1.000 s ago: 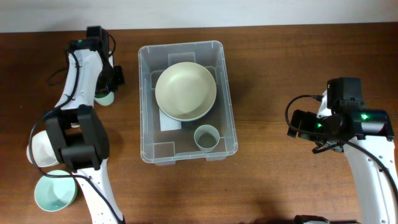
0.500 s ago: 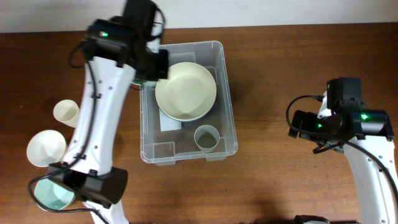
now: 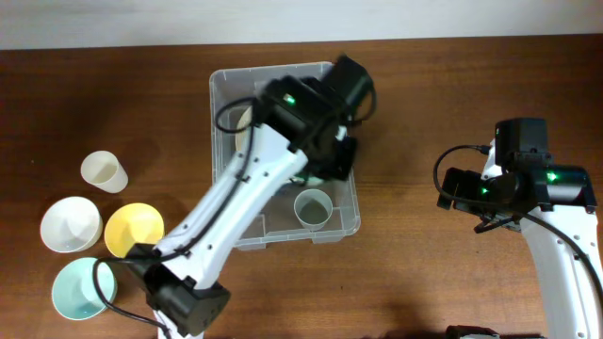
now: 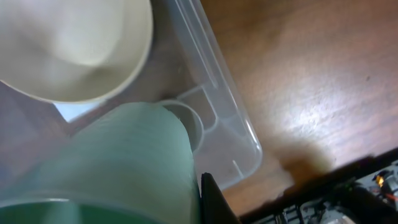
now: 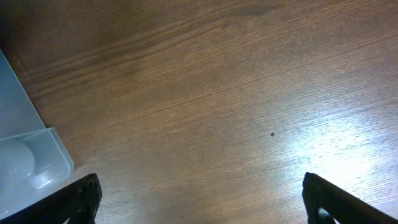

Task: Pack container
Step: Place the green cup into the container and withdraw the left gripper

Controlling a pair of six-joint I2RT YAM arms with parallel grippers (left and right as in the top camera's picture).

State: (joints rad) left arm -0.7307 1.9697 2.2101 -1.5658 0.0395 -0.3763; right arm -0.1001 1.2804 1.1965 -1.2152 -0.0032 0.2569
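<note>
My left gripper should keep hold of the green cup for now, since the cup hangs with its lower end beside the pale cup's opening. It needs to lower about 9 cm and move about 4 cm back toward my base, so that the green cup nests there, before letting go.
The container is a large clear bin at the table's middle. It holds a cream bowl, mostly hidden under my left arm in the overhead view, and a pale cup near its front right corner. My left gripper hangs over the container's right side, shut on a pale green cup that fills the lower left of the left wrist view. One black finger shows beside the cup. The container rim runs behind it. My right gripper is open and empty over bare table, right of the container's corner.
Left of the container stand a small white cup, a white bowl, a yellow bowl and a light blue bowl. My right arm stays at the table's right side.
My left arm has swung from the table's far left across to the container's right side, carrying the green cup. The yellow bowl and white cup now show. The right arm has not moved.
</note>
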